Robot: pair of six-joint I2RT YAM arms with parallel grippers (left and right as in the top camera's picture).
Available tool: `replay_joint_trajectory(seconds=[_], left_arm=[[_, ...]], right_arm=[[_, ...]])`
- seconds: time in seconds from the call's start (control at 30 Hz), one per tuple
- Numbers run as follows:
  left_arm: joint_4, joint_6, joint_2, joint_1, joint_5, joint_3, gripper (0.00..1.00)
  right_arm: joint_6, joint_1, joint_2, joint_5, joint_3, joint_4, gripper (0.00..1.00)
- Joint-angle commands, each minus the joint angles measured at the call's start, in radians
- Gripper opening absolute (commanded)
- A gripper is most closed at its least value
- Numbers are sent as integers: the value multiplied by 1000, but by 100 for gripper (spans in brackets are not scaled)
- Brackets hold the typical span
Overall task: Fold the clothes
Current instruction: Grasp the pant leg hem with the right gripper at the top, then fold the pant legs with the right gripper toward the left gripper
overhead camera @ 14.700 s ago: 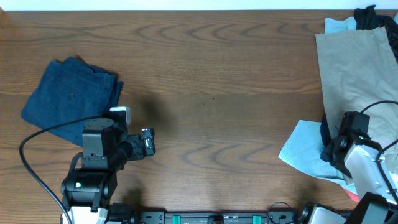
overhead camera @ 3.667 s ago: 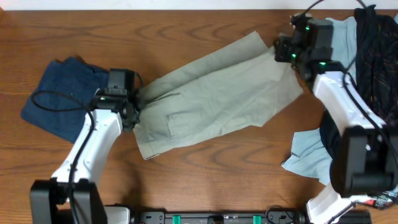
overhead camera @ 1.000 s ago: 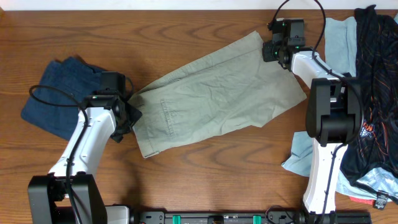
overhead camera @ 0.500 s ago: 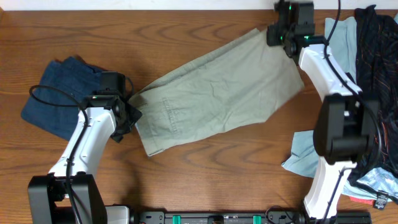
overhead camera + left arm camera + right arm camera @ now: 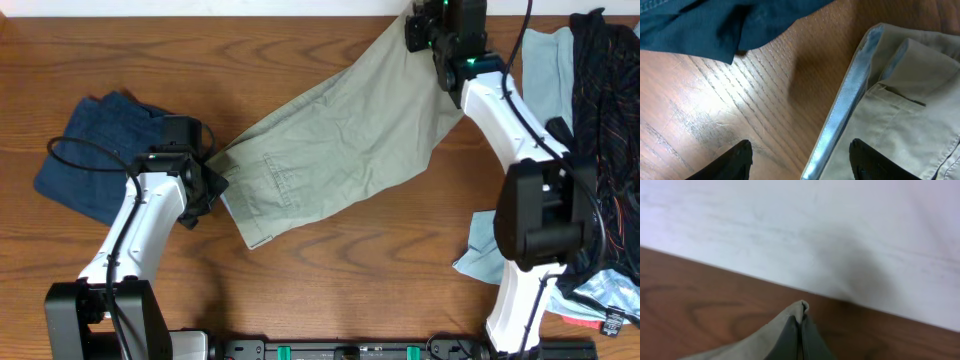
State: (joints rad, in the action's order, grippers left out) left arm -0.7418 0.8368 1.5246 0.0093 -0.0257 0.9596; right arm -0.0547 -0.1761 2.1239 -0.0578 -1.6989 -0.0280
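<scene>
My left gripper picks up the khaki trousers by the waistband corner opposite the held leg end next, to fold them.
The khaki trousers lie stretched slantwise over the table, waistband at the lower left and leg end at the far right. My right gripper is shut on that leg end at the table's far edge; in the right wrist view a fold of khaki cloth sticks out of the shut gripper. My left gripper stands open at the waistband's left corner. In the left wrist view the waistband edge runs between the spread fingers of the gripper without touching them.
Folded navy-blue trousers lie at the left, close behind my left gripper, their dark cloth showing in the left wrist view. At the right edge lie a black-orange garment and light-blue garments. A white wall rises behind the table.
My right gripper has moved back and left to the table's far edge, dragging the leg end along; the trousers have come off the pile at the right edge. The left arm has moved lower.
</scene>
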Motion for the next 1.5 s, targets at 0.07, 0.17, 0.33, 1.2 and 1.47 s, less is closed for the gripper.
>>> replay_joint_trajectory(seconds=[0.07,0.17,0.33,1.2,1.47], left_arm=[[-10,-6,5,0,0,-9,64],[-9,-6,5,0,0,-9,64],[-9,-6,5,0,0,-9,64],[117,-162,208,-18,309,-13,94],[129,-194,331,-86,428,-13,51]], right_arm=[[64,-6,113,60,-1,-109,1],[116,-6,163,88,-1,-140,33],[123,0,169,88,-1,-76,99],[130,55,-167,75,-1,986,99],[100,50,-166,-79,-1,1105,70]])
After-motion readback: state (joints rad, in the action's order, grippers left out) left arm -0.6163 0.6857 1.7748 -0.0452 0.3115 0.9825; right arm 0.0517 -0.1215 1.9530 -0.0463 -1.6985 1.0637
